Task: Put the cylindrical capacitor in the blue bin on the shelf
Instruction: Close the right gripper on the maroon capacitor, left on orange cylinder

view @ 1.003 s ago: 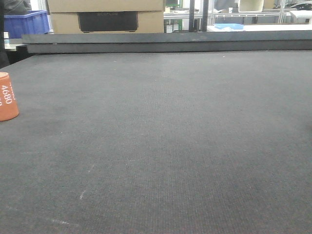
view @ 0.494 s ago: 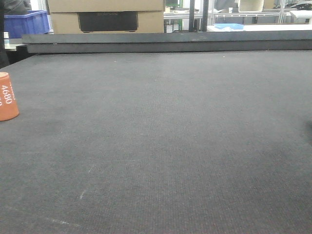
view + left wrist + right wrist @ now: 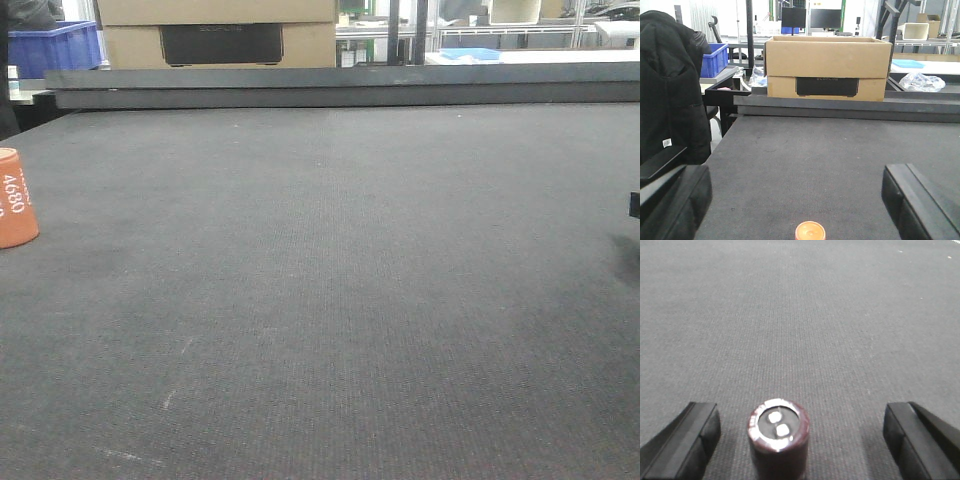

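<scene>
My right gripper grabs the cylindrical capacitor by its silver-rimmed top end (image 3: 778, 422) next, to place it in the blue bin.
The cylindrical capacitor (image 3: 778, 432), dark maroon with two pale terminals on its silver-rimmed top, stands upright on the black mat. My right gripper (image 3: 802, 437) is open, with its fingers (image 3: 687, 442) wide on both sides of the capacitor and touching nothing. An orange-brown cylinder (image 3: 15, 200) marked "4680" stands at the mat's left edge. My left gripper (image 3: 797, 200) is open above and behind that orange cylinder (image 3: 810, 231). A blue bin (image 3: 715, 57) sits on a side table at the far left. Metal shelving is in view in the background.
A cardboard box (image 3: 827, 67) stands beyond the mat's raised far ledge (image 3: 340, 85). A black jacket (image 3: 670, 85) hangs at the left. Metal racks and a clear bag (image 3: 922, 81) fill the background.
A shadow and then a black part of the right arm have come in at the front view's right edge. The orange cylinder has not moved.
</scene>
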`<act>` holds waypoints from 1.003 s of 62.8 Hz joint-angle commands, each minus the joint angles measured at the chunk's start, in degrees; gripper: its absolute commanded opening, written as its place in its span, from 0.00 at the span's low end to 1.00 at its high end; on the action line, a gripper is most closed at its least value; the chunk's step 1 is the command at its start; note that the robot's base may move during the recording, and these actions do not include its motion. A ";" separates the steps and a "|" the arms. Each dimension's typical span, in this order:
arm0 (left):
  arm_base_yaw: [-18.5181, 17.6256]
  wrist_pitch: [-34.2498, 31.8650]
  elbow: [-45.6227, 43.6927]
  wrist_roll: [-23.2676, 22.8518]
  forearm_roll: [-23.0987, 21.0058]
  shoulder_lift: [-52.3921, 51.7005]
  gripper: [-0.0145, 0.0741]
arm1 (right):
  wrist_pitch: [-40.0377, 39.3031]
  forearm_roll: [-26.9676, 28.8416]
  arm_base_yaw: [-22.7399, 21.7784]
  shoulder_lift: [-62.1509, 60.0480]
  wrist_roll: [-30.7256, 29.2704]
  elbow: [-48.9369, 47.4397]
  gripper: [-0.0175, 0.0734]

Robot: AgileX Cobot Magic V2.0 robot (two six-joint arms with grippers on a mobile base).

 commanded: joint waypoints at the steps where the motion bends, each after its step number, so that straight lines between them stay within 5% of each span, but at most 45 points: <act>1: 0.09 -1.13 -0.37 -0.08 -0.43 0.05 0.84 | -0.97 0.01 0.15 1.43 0.10 -1.04 0.80; 7: 0.09 -1.13 -0.37 -0.08 -0.43 0.05 0.84 | -0.97 0.01 0.15 2.74 0.10 -1.51 0.68; 28: 0.09 -0.97 -0.60 -0.08 -0.90 0.05 0.84 | -0.92 0.01 0.15 3.17 0.10 -1.53 0.00; 38: 0.09 4.11 -3.32 2.07 1.81 2.94 0.84 | -1.13 0.01 0.15 1.94 0.10 -1.53 0.02; 48: 0.09 8.10 -3.87 3.00 -2.08 9.61 0.84 | -0.56 -0.39 0.15 -2.66 0.10 -1.53 0.02; 63: -4.99 4.34 -0.50 3.10 -4.16 20.62 0.84 | 2.68 -3.86 0.15 -10.64 0.10 -1.53 0.02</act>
